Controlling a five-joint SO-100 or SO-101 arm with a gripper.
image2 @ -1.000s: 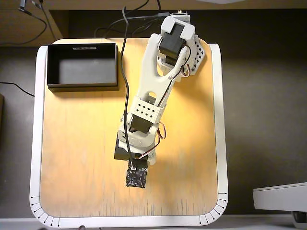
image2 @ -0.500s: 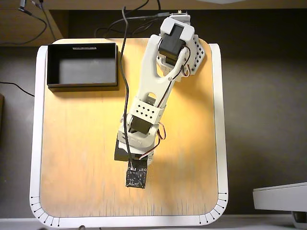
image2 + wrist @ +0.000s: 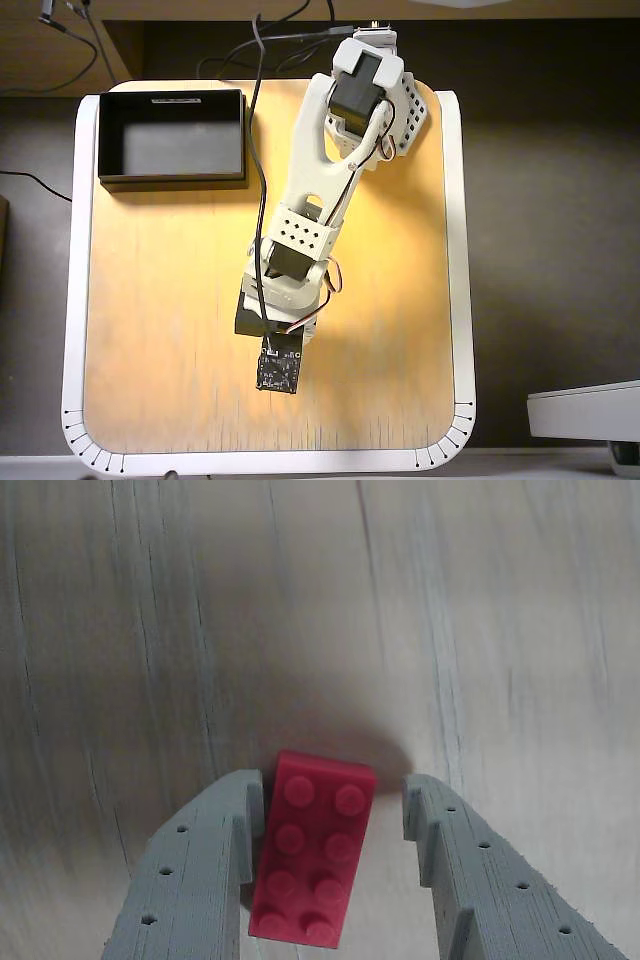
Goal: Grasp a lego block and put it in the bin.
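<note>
The block has to go in the bin, so I need to grab the long sides of the red lego block (image 3: 310, 850) with my gripper next.
In the wrist view the red lego block (image 3: 310, 850) lies studs-up on the pale wooden table, between my two grey fingers. My gripper (image 3: 332, 783) is open around it. The left finger (image 3: 210, 860) is against the block's left side, and the right finger (image 3: 470, 870) stands apart with a gap. In the overhead view the arm (image 3: 300, 240) reaches toward the table's middle and hides the gripper and the block beneath it. The black bin (image 3: 172, 181) stands at the table's top left corner, with nothing in it.
The wooden table (image 3: 160, 330) has a white rim with rounded corners. Cables (image 3: 258, 120) run from the top edge along the arm. A grey-white object (image 3: 585, 410) sits off the table at the bottom right.
</note>
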